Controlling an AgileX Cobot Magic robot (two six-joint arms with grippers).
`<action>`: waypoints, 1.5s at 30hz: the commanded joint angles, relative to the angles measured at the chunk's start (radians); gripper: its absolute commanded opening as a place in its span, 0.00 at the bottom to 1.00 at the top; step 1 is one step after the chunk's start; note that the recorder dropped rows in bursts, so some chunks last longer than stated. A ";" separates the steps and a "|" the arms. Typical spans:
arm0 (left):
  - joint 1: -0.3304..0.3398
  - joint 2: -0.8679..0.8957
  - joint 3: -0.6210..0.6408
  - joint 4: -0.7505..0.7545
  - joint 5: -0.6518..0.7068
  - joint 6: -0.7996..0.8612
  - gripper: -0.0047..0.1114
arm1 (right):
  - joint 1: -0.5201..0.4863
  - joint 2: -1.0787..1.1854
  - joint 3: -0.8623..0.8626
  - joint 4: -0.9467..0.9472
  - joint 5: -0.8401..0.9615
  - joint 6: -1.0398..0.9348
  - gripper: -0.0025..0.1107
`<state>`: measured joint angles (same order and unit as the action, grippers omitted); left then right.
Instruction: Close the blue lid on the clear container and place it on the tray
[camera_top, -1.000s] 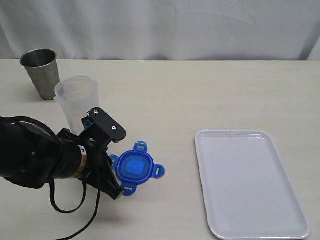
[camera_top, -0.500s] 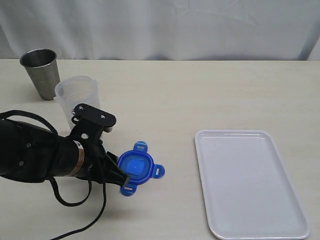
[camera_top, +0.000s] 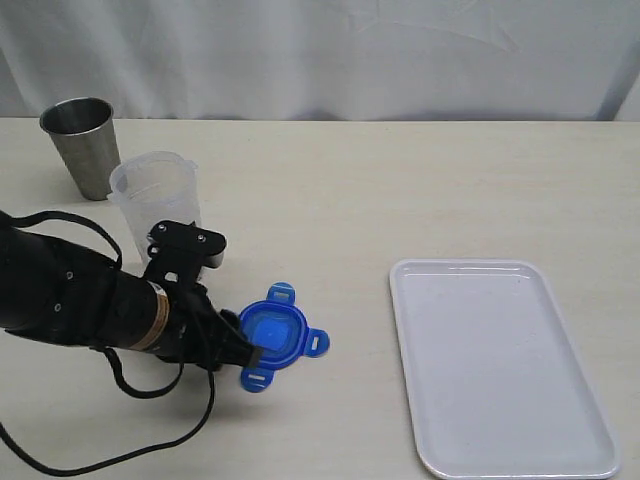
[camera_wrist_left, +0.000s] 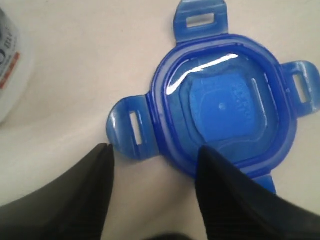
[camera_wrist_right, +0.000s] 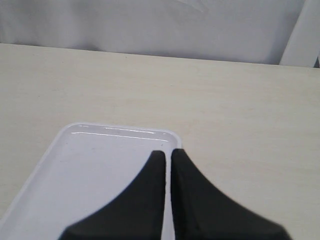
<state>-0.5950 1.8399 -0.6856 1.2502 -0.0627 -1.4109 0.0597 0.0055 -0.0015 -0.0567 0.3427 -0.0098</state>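
Observation:
My left gripper will shut its fingers and drag the blue lid (camera_wrist_left: 131, 125) across the table next, to get it ready for closing the clear container (camera_wrist_left: 10, 60).
The blue lid (camera_top: 276, 334) lies flat on the table, its flaps spread out. My left gripper (camera_top: 240, 356) is low at the lid's near-left corner, open; in the left wrist view its fingertips (camera_wrist_left: 106, 152) straddle that corner of the blue lid (camera_wrist_left: 225, 105), one flap lying between them. The clear container (camera_top: 155, 200) stands upright and uncovered behind the left arm; its labelled side (camera_wrist_left: 7, 60) shows at the wrist view's edge. The white tray (camera_top: 500, 365) lies bare on the right. My right gripper (camera_wrist_right: 168, 152) is held back in front of the tray (camera_wrist_right: 90, 170), shut on nothing.
A grey metal cup (camera_top: 82, 146) stands at the back left, just behind the container. A white curtain closes off the far edge of the table. The left arm's black cable loops toward the front edge.
The left arm has dropped lower and its gripper has slid closer along the table to the lid's near-left corner. The lid, container and tray have not moved.

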 joint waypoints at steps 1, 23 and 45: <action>0.002 0.013 -0.034 0.001 -0.012 -0.001 0.50 | 0.001 -0.005 0.002 -0.003 -0.001 -0.003 0.06; 0.002 0.015 -0.058 0.080 0.011 0.021 0.50 | 0.001 -0.005 0.002 -0.003 -0.001 -0.003 0.06; 0.001 0.017 -0.074 0.156 -0.217 0.032 0.50 | 0.001 -0.005 0.002 0.001 -0.001 -0.003 0.06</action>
<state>-0.5932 1.8542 -0.7647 1.3678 -0.2126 -1.3823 0.0597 0.0055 -0.0015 -0.0548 0.3427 -0.0098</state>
